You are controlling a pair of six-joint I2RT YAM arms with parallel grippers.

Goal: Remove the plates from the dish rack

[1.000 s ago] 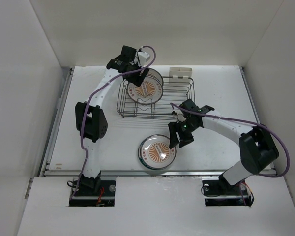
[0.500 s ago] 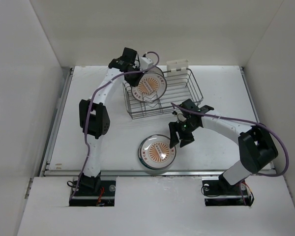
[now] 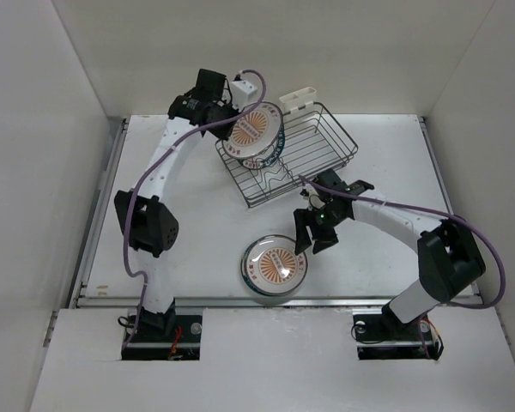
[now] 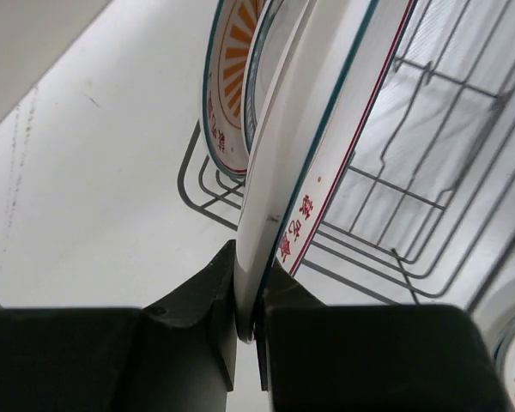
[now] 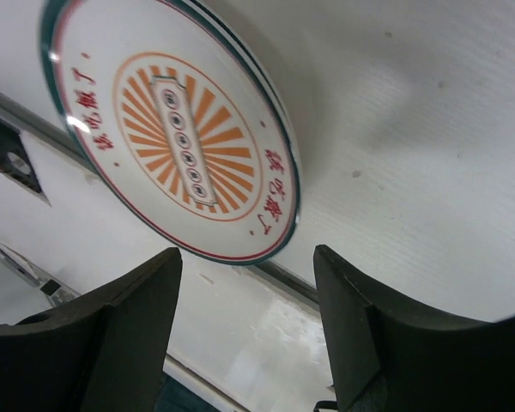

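Observation:
The right gripper grabs the dish rack's top wire of its empty end (image 3: 345, 132) next. That keeps the plates free to be unloaded.
My left gripper (image 3: 238, 118) (image 4: 250, 319) is shut on the rim of a white plate (image 3: 257, 129) (image 4: 326, 163) with a teal edge and red lettering. That plate is held up above the dark wire dish rack (image 3: 313, 154) (image 4: 429, 172). A second plate (image 4: 226, 94) with an orange sunburst stands just behind it. The rack sits skewed, its cream holder (image 3: 296, 96) at the far end. Another sunburst plate (image 3: 273, 264) (image 5: 172, 137) lies flat on the table. My right gripper (image 3: 313, 236) (image 5: 249, 326) hovers open just right of it, holding nothing.
White walls close in the table (image 3: 395, 163) on the left, back and right. A metal rail (image 3: 215, 300) runs along the table's near edge, close to the flat plate. The right arm's purple cable (image 3: 386, 206) drapes along its forearm.
My left gripper has shut on the plate's rim and lifted. The rack has swung round with it, its holder end turning leftward. The right arm has stayed put.

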